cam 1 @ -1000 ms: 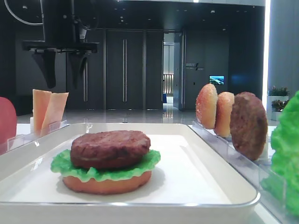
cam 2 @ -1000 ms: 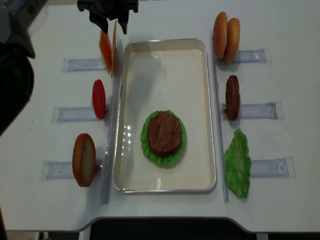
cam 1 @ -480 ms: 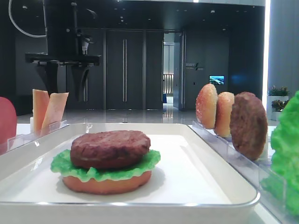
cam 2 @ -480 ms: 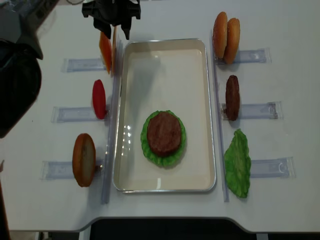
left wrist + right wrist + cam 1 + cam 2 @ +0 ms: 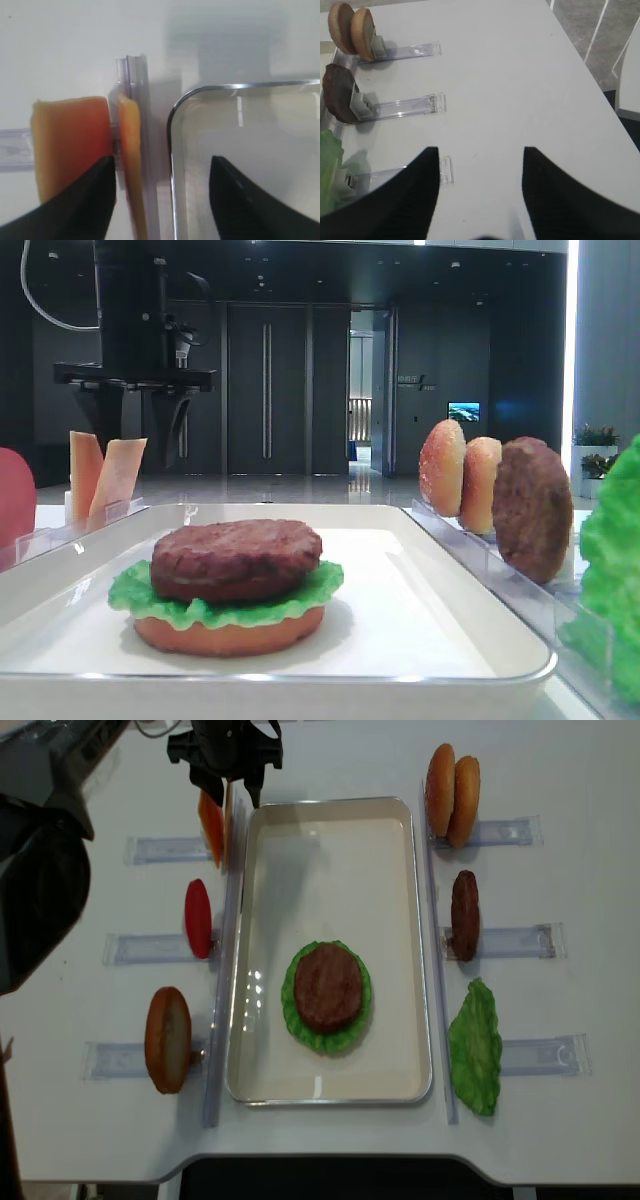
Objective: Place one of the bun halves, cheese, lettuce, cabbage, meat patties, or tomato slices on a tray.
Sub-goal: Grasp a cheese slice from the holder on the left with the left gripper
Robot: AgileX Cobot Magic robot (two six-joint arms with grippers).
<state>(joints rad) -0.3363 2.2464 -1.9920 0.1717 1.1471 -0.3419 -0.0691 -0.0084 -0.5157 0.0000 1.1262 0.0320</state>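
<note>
The inner cheese slice stands on edge in the clear holder (image 5: 168, 850) beside its twin, so my left gripper will grab the slice by its upper edge (image 5: 227, 824) next.
Two yellow-orange cheese slices (image 5: 211, 820) stand on edge in a clear holder left of the white tray (image 5: 420, 920). My left gripper (image 5: 229, 792) hangs open just above them. In the left wrist view the inner cheese slice (image 5: 131, 150) and the tray rim (image 5: 172, 150) lie between the open fingers of the left gripper (image 5: 162, 159); the outer slice (image 5: 70, 145) is beside the left finger. The tray holds a stack of bun, lettuce (image 5: 300, 1025) and patty (image 5: 327, 986). My right gripper (image 5: 480, 150) is open over bare table.
Left of the tray stand a tomato slice (image 5: 198, 918) and a bun half (image 5: 167, 1038). Right of it stand two bun halves (image 5: 452, 788), a patty (image 5: 465, 915) and a lettuce leaf (image 5: 475, 1045), all in clear holders.
The left gripper has come down and nearer the cheese slices, still open. Nothing else has moved.
</note>
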